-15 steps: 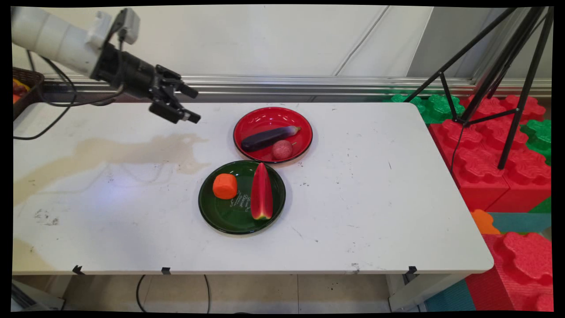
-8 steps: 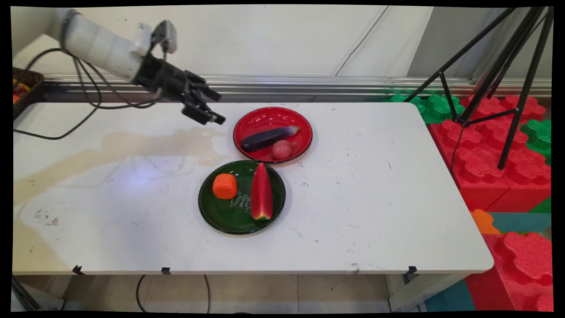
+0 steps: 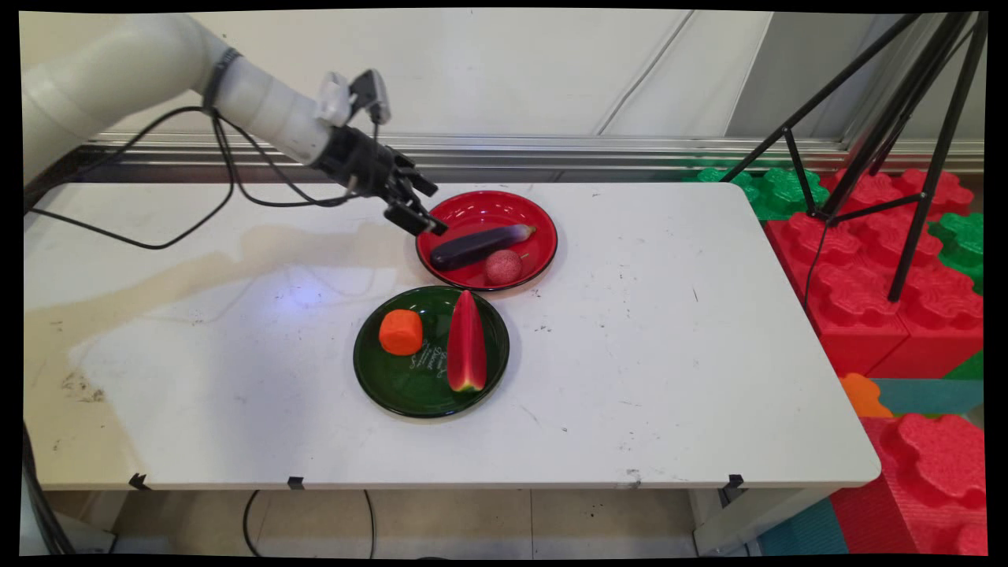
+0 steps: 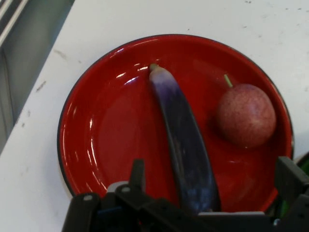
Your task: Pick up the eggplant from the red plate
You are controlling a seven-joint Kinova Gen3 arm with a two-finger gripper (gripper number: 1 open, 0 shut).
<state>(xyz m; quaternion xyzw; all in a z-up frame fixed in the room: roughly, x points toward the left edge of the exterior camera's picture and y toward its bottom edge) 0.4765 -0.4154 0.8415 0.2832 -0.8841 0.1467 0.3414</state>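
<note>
I will take hold of the eggplant by its thick dark end (image 3: pixel 449 254) next, so that my gripper can lift it off the red plate.
My black gripper (image 3: pixel 435 209) hangs open over the left rim of a red plate (image 3: pixel 543 228) at the table's back middle. On that plate lie a dark purple eggplant (image 3: pixel 476 246) and a round pink fruit (image 3: pixel 503 267). The hand view looks straight down on the red plate (image 4: pixel 111 130): the eggplant (image 4: pixel 183 140) runs up from between the fingers of the gripper (image 4: pixel 212 179), and the pink fruit (image 4: pixel 246 115) sits to its right. Nothing is held. A dark green plate (image 3: pixel 409 386) in front carries an orange chunk (image 3: pixel 401 331) and a watermelon slice (image 3: pixel 467 342).
Black cables (image 3: pixel 197 213) hang from the arm over the table's back left. The arm's brownish shadow falls on the left side of the table. A black tripod (image 3: pixel 890 142) stands on red and green foam blocks (image 3: pixel 866 268) beyond the right edge.
The arm has swung to the right along the back of the table, carrying the open gripper from the back left to the red plate's left rim. The plates and food have not moved.
</note>
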